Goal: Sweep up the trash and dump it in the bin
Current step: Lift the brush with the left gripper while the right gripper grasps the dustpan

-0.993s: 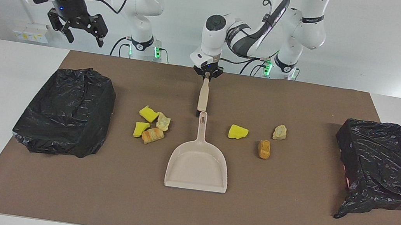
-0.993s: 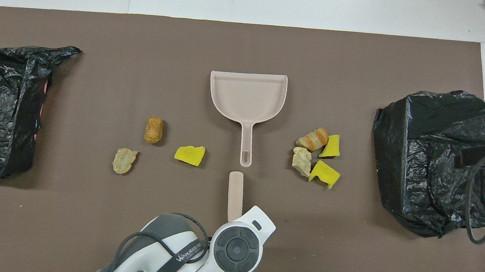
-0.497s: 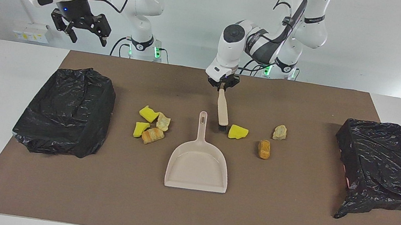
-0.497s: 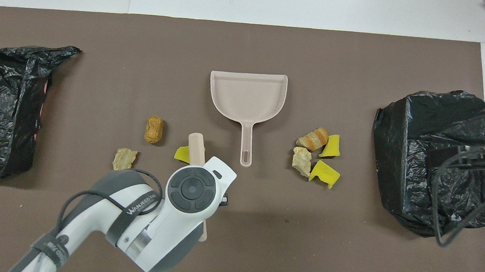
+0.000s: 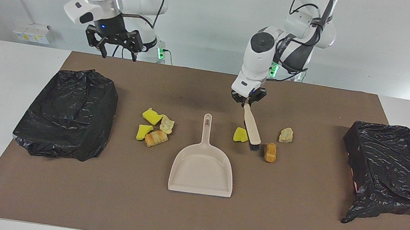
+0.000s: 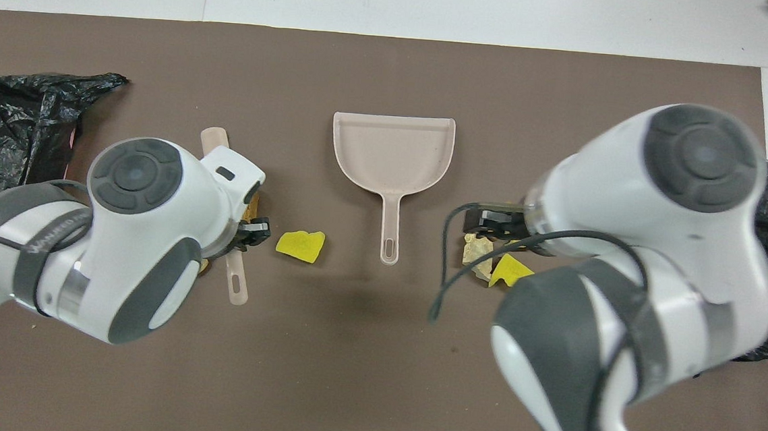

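Observation:
My fingers open less wide than the dustpan's scoop spreads, so my right gripper will next grab the dustpan by its narrow handle (image 6: pixel 389 233).
My left gripper (image 5: pixel 247 99) is shut on the handle of a beige brush (image 5: pixel 252 129). The brush slants down, with its dark bristles (image 5: pixel 254 147) low at the mat between a yellow sponge chunk (image 5: pixel 240 135) and an orange-brown lump (image 5: pixel 270 152). A pale lump (image 5: pixel 286 135) lies nearer to the robots. The beige dustpan (image 5: pixel 202 167) lies mid-mat, handle toward the robots. Several more trash pieces (image 5: pixel 155 128) are clustered toward the right arm's end. My right gripper (image 5: pixel 117 54) is open and empty, up over the clustered trash pieces.
Two bins under black bags stand at the mat's ends, one at the right arm's end (image 5: pixel 69 112) and one at the left arm's end (image 5: pixel 394 169). In the overhead view both arms hide much of the trash; the yellow chunk (image 6: pixel 301 245) and dustpan (image 6: pixel 394 152) show.
My left gripper carried the brush from the dustpan's handle toward the left arm's end, past the yellow chunk. My right gripper moved from above its bin toward the table's middle.

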Motion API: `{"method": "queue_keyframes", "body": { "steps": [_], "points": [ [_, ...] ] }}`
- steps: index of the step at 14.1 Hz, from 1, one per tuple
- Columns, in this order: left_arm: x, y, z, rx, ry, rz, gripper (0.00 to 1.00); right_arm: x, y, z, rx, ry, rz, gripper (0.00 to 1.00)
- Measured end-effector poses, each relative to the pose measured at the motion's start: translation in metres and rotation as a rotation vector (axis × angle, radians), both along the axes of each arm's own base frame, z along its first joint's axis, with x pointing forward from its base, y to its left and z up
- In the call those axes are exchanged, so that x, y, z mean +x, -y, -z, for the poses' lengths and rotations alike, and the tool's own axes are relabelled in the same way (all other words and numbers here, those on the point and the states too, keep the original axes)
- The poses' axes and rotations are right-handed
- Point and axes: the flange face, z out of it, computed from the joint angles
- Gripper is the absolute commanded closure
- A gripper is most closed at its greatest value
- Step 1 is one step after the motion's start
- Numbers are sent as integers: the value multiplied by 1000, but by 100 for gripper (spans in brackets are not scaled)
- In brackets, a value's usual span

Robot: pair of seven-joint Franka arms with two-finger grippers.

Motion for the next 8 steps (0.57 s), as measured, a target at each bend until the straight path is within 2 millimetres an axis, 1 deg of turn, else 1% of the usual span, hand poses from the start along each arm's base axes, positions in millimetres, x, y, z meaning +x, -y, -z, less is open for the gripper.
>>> {"method": "queue_keyframes", "body": {
  "steps": [1, 2, 3, 4, 5, 6, 7, 8],
  "points": [
    [8, -22, 1, 0, -7, -10, 100, -1, -29, 21, 18, -4, 8, 0],
    [14, -44, 2, -1, -15, -14, 100, -3, -51, 38, 29, -9, 11, 0],
    [18, -64, 5, -2, -25, -13, 100, -5, -65, 52, 35, -11, 5, 0],
    [20, -83, 10, -2, -37, -18, 100, -6, -77, 66, 45, -6, -5, 0],
    [18, -100, 18, 0, -52, -22, 100, -10, -88, 82, 51, -2, -18, 0],
    [12, -112, 25, 5, -62, -17, 100, -15, -97, 96, 46, -6, -32, 0],
    [3, -121, 32, 8, -73, -7, 100, -18, -101, 109, 38, -16, -39, 0],
    [-6, -126, 40, 8, -80, 7, 100, -20, -103, 120, 33, -21, -41, 0]
  ]
}}
